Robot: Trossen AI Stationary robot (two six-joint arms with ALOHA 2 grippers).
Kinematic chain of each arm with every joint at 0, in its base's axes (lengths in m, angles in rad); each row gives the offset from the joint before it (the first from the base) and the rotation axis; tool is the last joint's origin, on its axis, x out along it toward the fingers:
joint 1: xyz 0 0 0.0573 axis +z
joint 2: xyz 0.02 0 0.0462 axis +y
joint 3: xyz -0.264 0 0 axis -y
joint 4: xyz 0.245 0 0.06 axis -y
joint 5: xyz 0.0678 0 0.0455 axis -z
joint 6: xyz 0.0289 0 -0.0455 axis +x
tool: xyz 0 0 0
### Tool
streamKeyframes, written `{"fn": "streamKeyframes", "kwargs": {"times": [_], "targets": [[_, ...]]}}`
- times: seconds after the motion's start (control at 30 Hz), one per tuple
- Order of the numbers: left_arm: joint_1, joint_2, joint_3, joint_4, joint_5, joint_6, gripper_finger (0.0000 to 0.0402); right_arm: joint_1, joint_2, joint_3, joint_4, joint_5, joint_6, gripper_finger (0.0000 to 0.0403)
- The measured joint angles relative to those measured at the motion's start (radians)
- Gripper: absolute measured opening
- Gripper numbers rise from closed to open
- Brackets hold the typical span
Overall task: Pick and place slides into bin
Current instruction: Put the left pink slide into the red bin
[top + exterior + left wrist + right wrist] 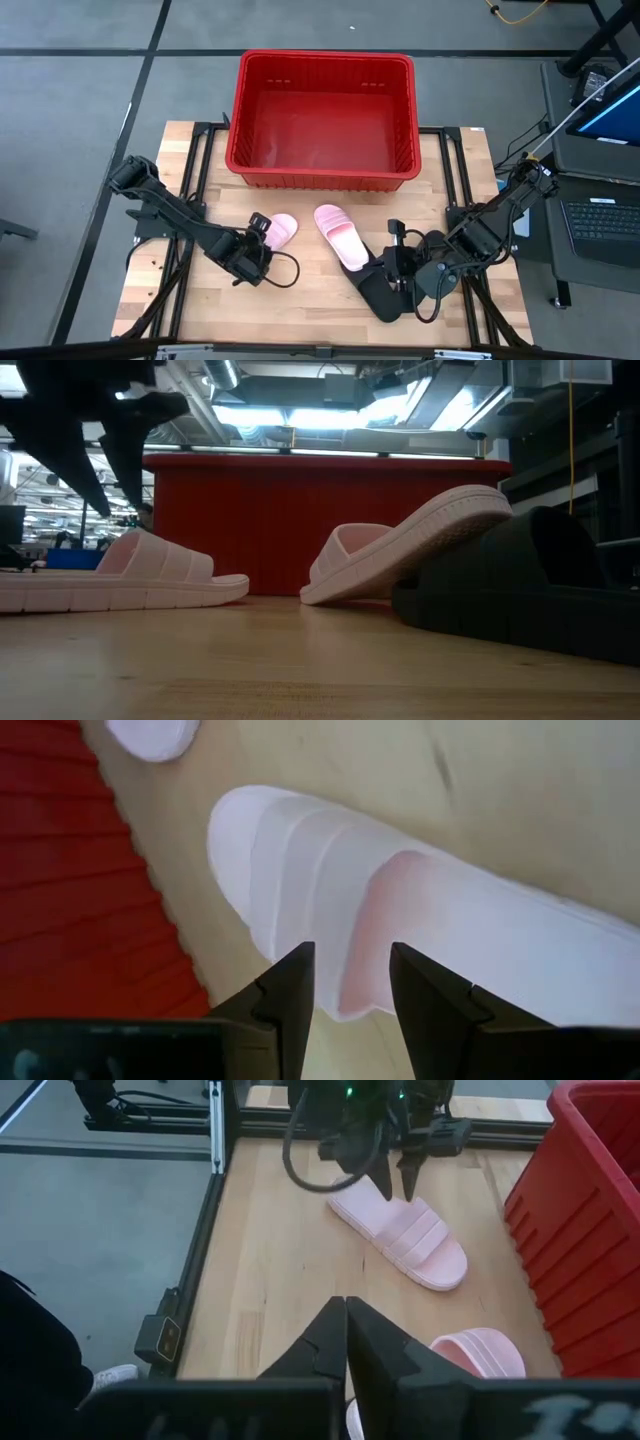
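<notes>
Next, my left gripper grabs the pale pink slide by its strap [320, 910]. Then the slide goes into the red bin.
A pale pink slide [283, 230] lies flat on its sole on the wooden table. My left gripper [261, 228] is open above its strap's rear edge, and the left wrist view shows one finger [295, 990] standing over the strap and the other over the footbed [370, 920]. A second pink slide [338, 232] leans with its heel end up on a black slide [385, 298], as the low view shows [400, 555]. My right gripper [346, 1330] is shut and empty in the air over the black slide, pointing toward the table's left. The red bin [320, 56] stands at the far edge. Only one black slide shows.
The bin's near wall [300, 520] stands just behind both pink slides. The black slide [540, 590] lies at the near right under my right arm. Bare tabletop [300, 310] lies near the front edge between the arms. A laptop [600, 220] sits off the table's right side.
</notes>
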Motion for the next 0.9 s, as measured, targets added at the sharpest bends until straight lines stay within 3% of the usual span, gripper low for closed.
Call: {"fn": "streamKeyframes", "kwargs": {"times": [0.63,0.9], "targets": [[0.057,0.158,0.0,0.001,-0.035,-0.064,0.0124,0.001,0.0,0.0,-0.003,-0.002,-0.028,0.0004],[0.056,0.137,0.0,0.001,-0.04,-0.084,0.0042,0.0,0.0,0.0,-0.005,-0.001,-0.029,0.0014]]}}
